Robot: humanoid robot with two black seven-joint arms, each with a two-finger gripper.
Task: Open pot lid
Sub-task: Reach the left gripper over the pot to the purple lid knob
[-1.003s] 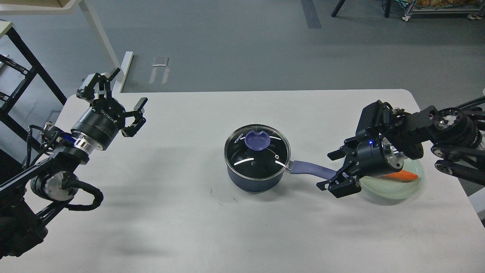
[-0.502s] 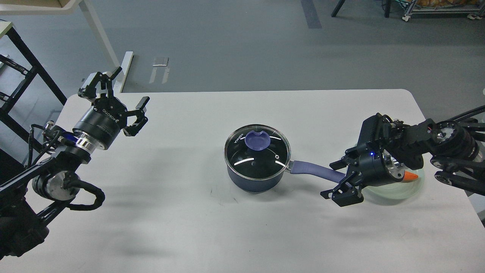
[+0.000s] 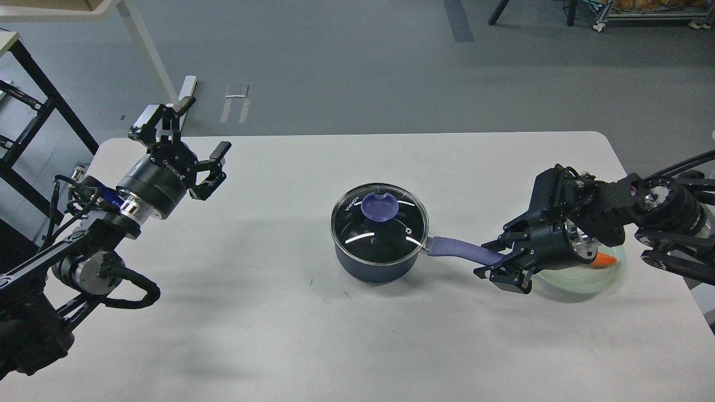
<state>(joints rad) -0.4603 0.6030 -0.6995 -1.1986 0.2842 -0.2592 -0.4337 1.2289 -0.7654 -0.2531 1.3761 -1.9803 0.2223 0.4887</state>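
Observation:
My left gripper grabs the glass lid by its purple knob (image 3: 380,206) next, to open the pot (image 3: 375,262).
A dark blue pot (image 3: 375,262) stands in the middle of the white table (image 3: 279,335). Its glass lid (image 3: 380,229) is on, with a purple knob (image 3: 380,206) near the far rim. A purple handle (image 3: 455,247) points right. My right gripper (image 3: 487,260) is at the handle's end, with one finger above it and one below, closed in on it. My left gripper (image 3: 206,124) is open and empty, held above the table's far-left part, well away from the pot.
A pale green plate (image 3: 586,277) with an orange carrot (image 3: 606,261) lies at the right, partly under my right wrist. A black frame (image 3: 33,111) and a white table leg (image 3: 145,50) stand beyond the far-left corner.
My right gripper moved down to the handle's end and narrowed its fingers around it. My left gripper moved a little right and farther back, still open.

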